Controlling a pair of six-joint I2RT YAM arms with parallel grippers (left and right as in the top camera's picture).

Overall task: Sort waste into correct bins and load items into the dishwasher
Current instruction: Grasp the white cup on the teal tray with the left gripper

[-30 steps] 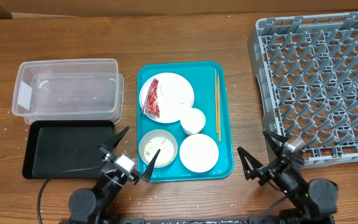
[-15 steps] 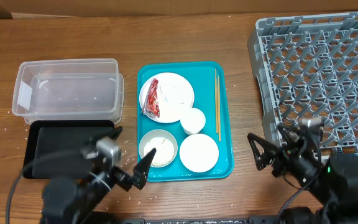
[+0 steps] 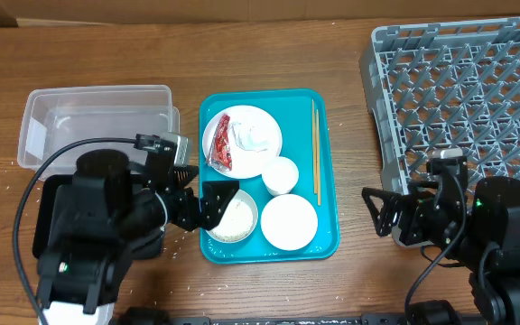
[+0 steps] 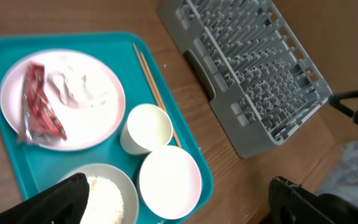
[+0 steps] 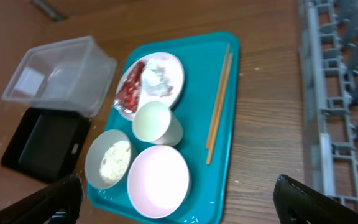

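Observation:
The left gripper should grab the cup by its rim [image 3: 270, 174] [image 4: 135, 126] next, which leaves the cup's base free for the right gripper, so that the cup can be loaded into the dishwasher.
A teal serving tray [image 3: 328, 162] holds a large plate [image 3: 264, 144] with a red wrapper [image 3: 221, 143] and a tissue wad [image 3: 253, 135], a cup [image 3: 281, 174], an empty bowl, a bowl [image 3: 289, 221] of rice [image 3: 235, 221] and chopsticks [image 3: 315, 149]. My left gripper [image 3: 213, 204] is open and empty at the rice bowl's left edge. In the left wrist view it [image 4: 179, 196] spans the empty bowl [image 4: 168, 182]. My right gripper [image 3: 382, 213] is open and empty over bare table right of the tray. The right wrist view shows it [image 5: 179, 196] wide open.
The clear tub [image 3: 97, 126] stands at the left with the black tray [image 3: 48, 226] in front of it, partly under my left arm. The grey dish rack [image 3: 477, 108] fills the right side. Loose rice grains lie on the table by the serving tray's front edge.
Both arms have lifted and swung in from the front edge. The left gripper moved up over the black tray toward the rice bowl. The right arm rose beside the rack.

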